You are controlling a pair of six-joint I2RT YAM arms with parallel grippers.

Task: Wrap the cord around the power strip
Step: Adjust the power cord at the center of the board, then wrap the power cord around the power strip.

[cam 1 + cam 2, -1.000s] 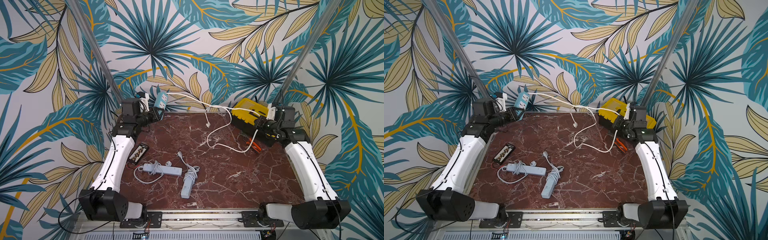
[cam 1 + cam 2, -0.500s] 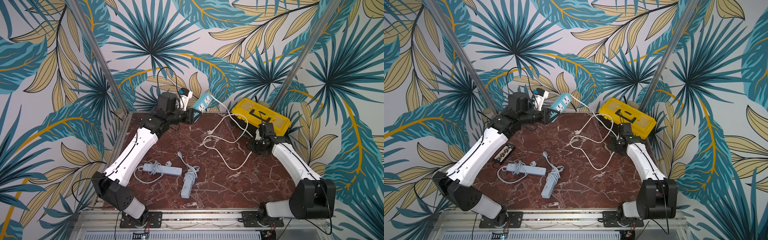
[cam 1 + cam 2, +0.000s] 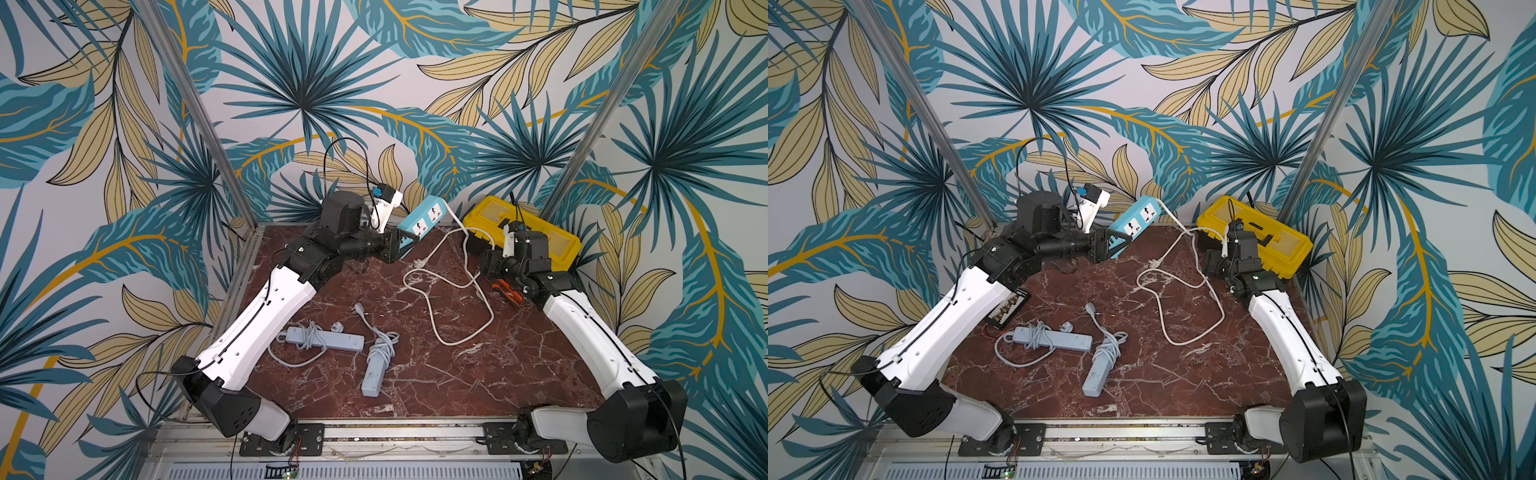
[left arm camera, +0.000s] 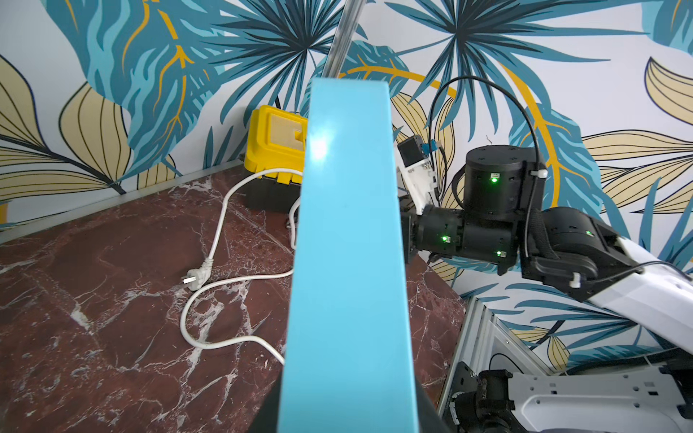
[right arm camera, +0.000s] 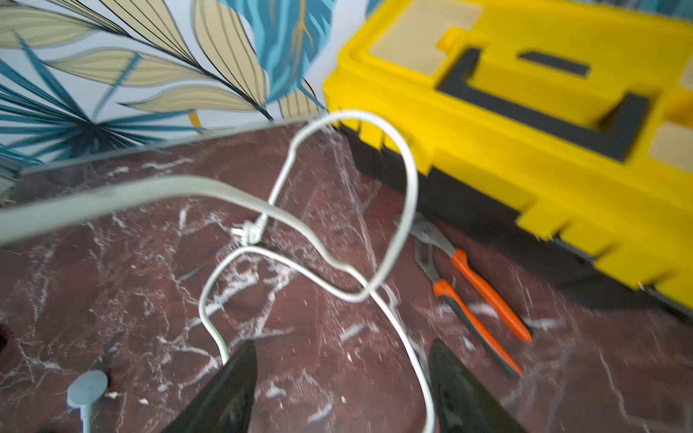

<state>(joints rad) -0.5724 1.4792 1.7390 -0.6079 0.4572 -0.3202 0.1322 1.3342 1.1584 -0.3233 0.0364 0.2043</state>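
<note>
The white cord needs slack to wrap, so my right gripper should next grab it partway along from the power strip's raised end, short of the plug.
The blue power strip hangs tilted above the back middle of the table, with my left gripper shut on its lower end. In the left wrist view its blue back fills the middle and hides the jaws. Its white cord leaves the raised end and lies in loose loops on the marble, the plug resting beside them. My right gripper stands open low over the cord, which runs between its fingers untouched.
A yellow toolbox stands at the back right, with orange pliers in front of it. Two grey power strips with bundled cords lie front left. A black board lies at the left edge.
My left arm carried the blue strip from the back left corner toward the middle. My right gripper opened and let go of the cord, which dropped into loops on the table.
</note>
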